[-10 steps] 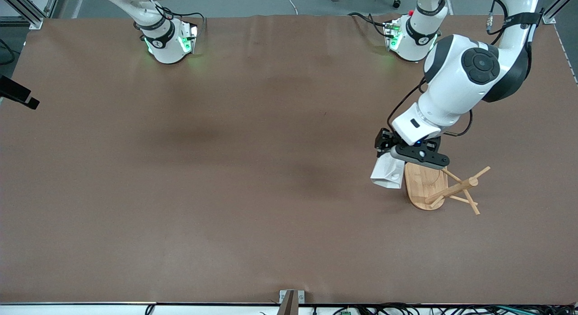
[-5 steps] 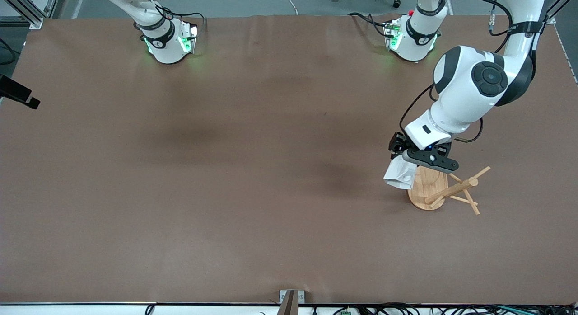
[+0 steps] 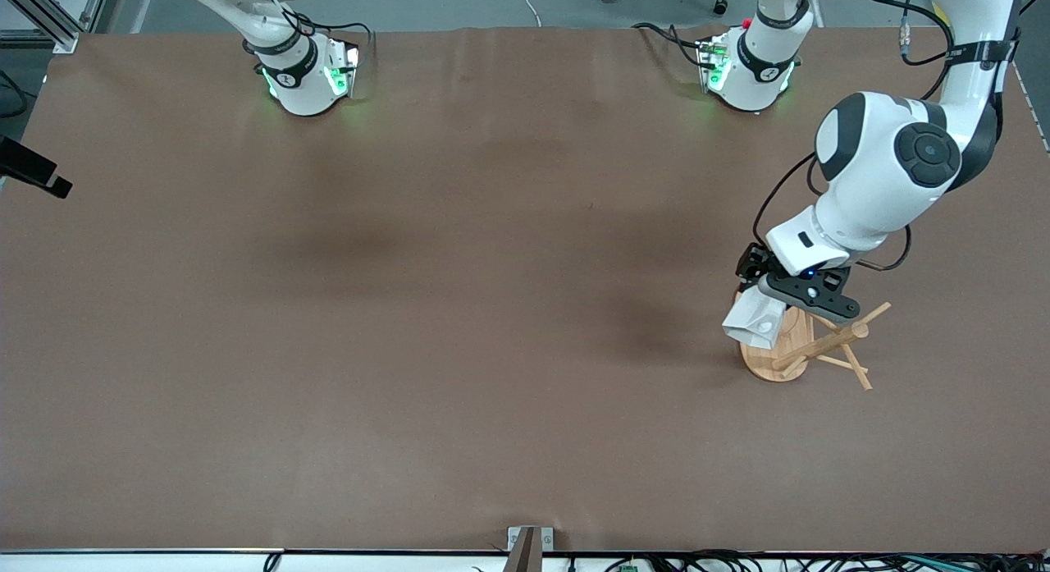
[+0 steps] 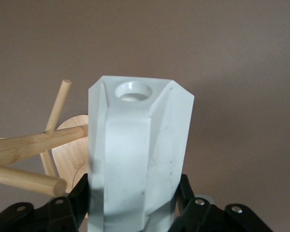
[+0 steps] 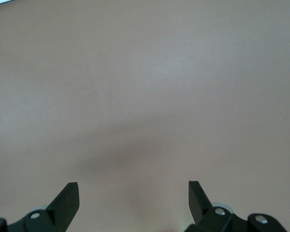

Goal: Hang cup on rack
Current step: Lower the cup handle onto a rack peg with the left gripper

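Observation:
My left gripper should keep holding the cup (image 4: 135, 159) and move it about 5 cm across, toward the rack's post, and about 1 cm down until a peg goes through the cup's handle. It's too early to let go, because the handle's round hole is beside the thin pegs.
My left gripper (image 3: 759, 291) is shut on the white faceted cup (image 3: 755, 321) and holds it in the air over the oval base of the bamboo rack (image 3: 779, 354). The rack stands toward the left arm's end of the table, with its post and thin pegs (image 3: 845, 338) beside the cup. In the left wrist view the cup (image 4: 135, 159) fills the middle between the black fingers (image 4: 77, 203), with the round hole (image 4: 134, 90) in its top face, and the rack's pegs (image 4: 34, 145) are close beside it. My right gripper (image 5: 133, 193) is open and empty over bare table; only a finger tip of it shows at the left edge of the front view.
The brown table (image 3: 410, 309) carries nothing else. The two arm bases (image 3: 308, 71) stand along the edge farthest from the front camera. A small metal bracket (image 3: 529, 543) sits at the edge nearest to it.
My left gripper has carried the cup toward the left arm's end of the table, from beside the rack's base to over it. The rack has not moved.

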Controlling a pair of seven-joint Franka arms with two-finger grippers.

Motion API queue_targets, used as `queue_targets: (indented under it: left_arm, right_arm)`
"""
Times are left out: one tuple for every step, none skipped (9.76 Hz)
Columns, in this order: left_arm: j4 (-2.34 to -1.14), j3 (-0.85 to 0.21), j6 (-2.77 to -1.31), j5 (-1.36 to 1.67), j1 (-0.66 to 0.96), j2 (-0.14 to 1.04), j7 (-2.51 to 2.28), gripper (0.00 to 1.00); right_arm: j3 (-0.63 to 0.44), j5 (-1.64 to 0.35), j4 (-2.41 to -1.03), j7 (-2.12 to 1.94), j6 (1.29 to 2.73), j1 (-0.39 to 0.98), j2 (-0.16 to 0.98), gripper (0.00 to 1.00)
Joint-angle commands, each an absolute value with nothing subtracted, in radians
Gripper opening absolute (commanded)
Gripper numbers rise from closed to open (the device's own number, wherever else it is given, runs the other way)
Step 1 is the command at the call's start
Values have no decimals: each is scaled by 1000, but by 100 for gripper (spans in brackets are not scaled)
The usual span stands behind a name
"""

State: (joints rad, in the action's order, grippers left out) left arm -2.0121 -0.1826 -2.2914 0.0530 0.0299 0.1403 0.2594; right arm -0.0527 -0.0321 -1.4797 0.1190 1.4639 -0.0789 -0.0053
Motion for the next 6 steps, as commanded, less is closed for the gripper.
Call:
queue_targets:
  left_arm:
    - [-2051,-164,-2281,71,29,127,317,0]
    - [-2049,-160,-2269,71,29,123,321,0]
    - [-2049,-158,-2263,72,29,117,339,0]
    - [-2048,-143,-2257,72,29,114,356,0]
    - [-2048,-138,-2256,77,29,114,383,0]
    - [-2048,-137,-2256,107,26,115,412,0]
  right_arm:
    - [-46,-20,-1473,137,1456,-86,-5,100]
    - [-48,-20,-1473,137,1456,-86,-6,100]
    - [-48,-20,-1473,137,1456,-86,-5,100]
    - [-48,-20,-1473,137,1456,-86,-5,100]
    - [-48,-20,-1473,137,1456,-86,-6,100]
    - [-48,-20,-1473,137,1456,-86,-5,100]
